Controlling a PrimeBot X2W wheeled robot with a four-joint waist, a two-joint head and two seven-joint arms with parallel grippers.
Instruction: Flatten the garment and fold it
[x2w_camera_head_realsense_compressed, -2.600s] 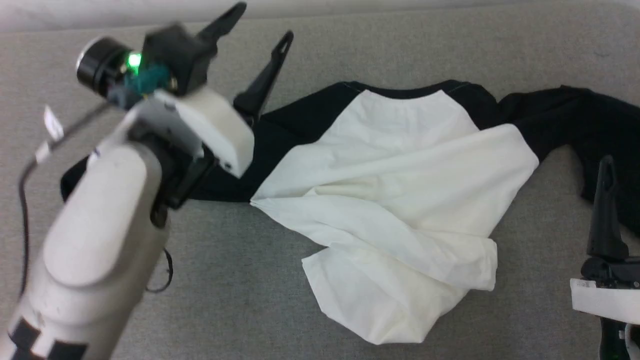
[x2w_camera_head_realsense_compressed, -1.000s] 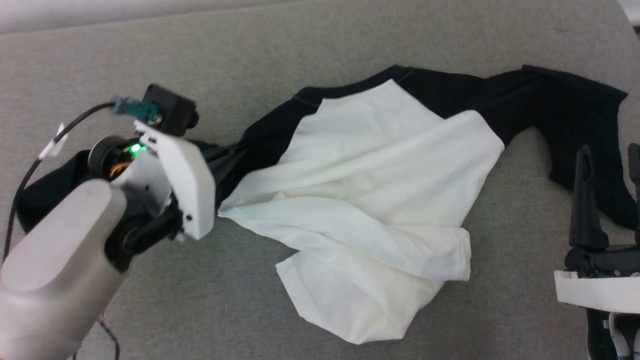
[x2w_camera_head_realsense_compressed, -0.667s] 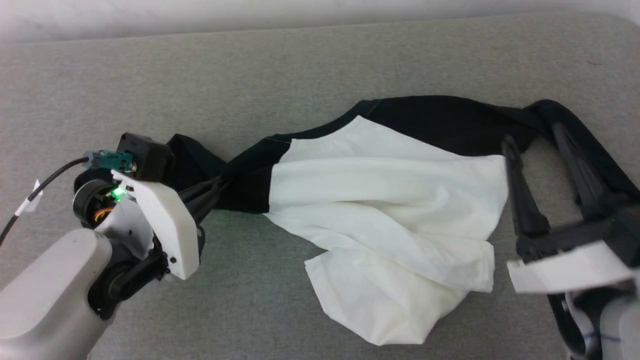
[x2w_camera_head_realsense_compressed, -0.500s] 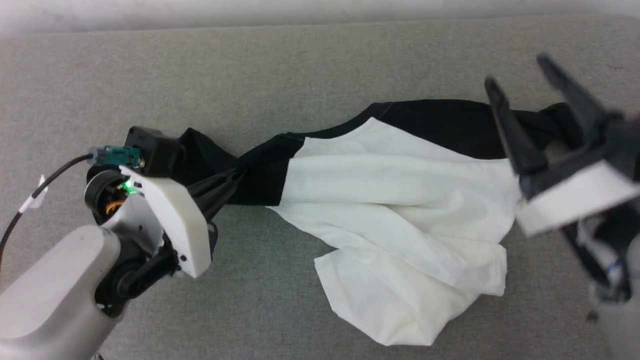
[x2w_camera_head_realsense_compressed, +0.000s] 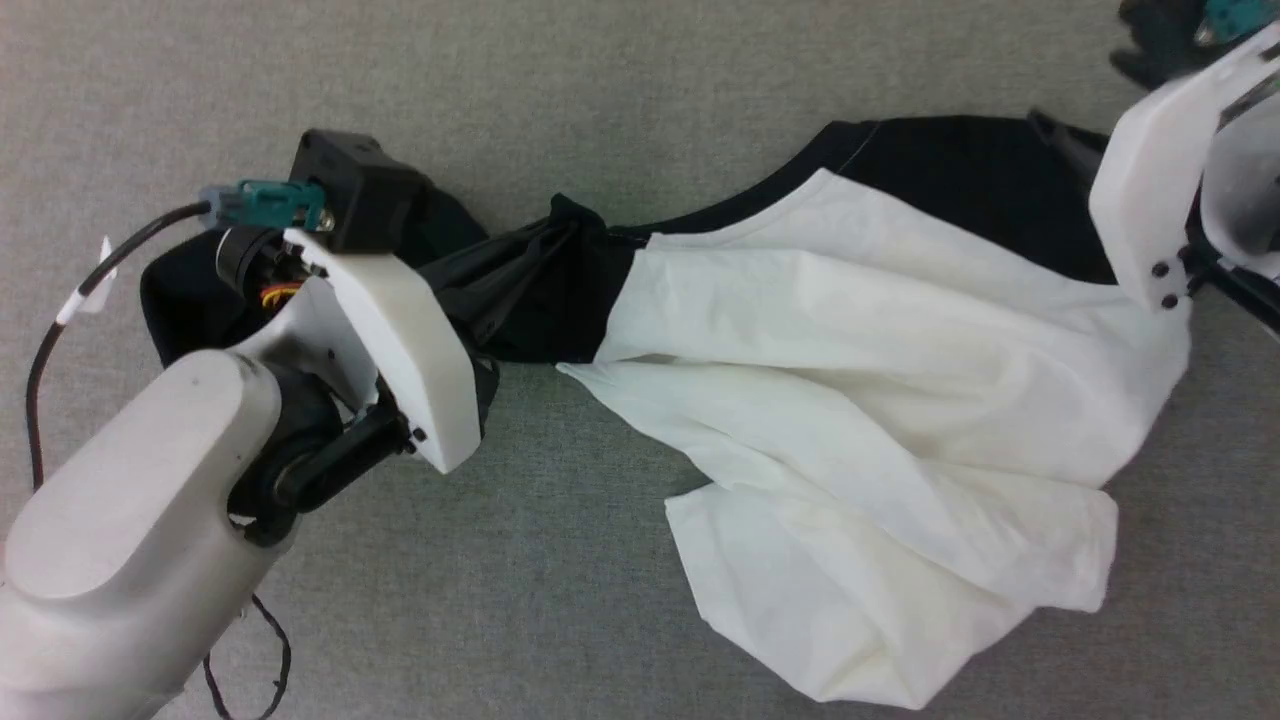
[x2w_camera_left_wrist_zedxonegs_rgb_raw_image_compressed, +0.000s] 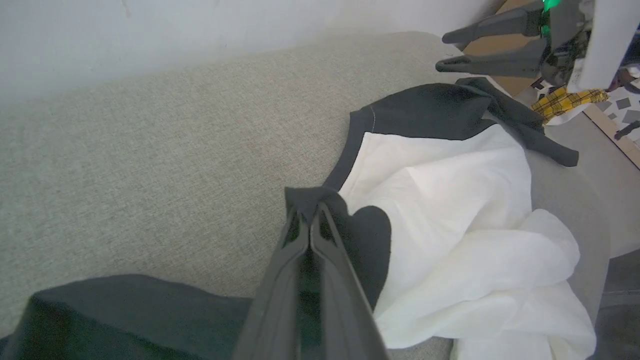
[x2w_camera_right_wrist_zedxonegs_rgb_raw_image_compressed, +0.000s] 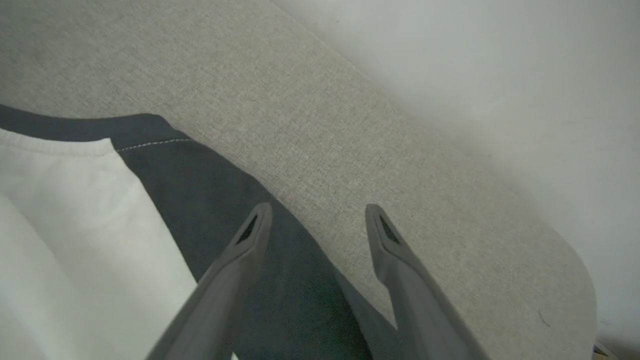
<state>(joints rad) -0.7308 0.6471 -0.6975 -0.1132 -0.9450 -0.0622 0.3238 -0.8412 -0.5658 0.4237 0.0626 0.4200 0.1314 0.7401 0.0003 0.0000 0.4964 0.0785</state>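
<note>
The garment's white torso is slack and folded over itself, so my right gripper should grab the garment by its black shoulder edge next.
The garment lies crumpled on the grey padded table, its white torso folded over itself and black sleeves trailing to both sides. My left gripper is shut on a bunched fold of black cloth at the left shoulder; in the left wrist view the closed gripper pinches that fold of the garment. My right gripper stands open just above the black shoulder of the garment, by its far edge, with nothing between its fingers. Its white wrist housing shows at the head view's upper right.
A pale wall rises behind the table's far, rounded edge. Past the table's right end are a cardboard box and a yellow plaid cloth. A black cable loops from my left wrist.
The head camera has shifted. My left gripper came down, shut on the black shoulder cloth and drew it left. My right arm swung from the lower right up over the right shoulder.
</note>
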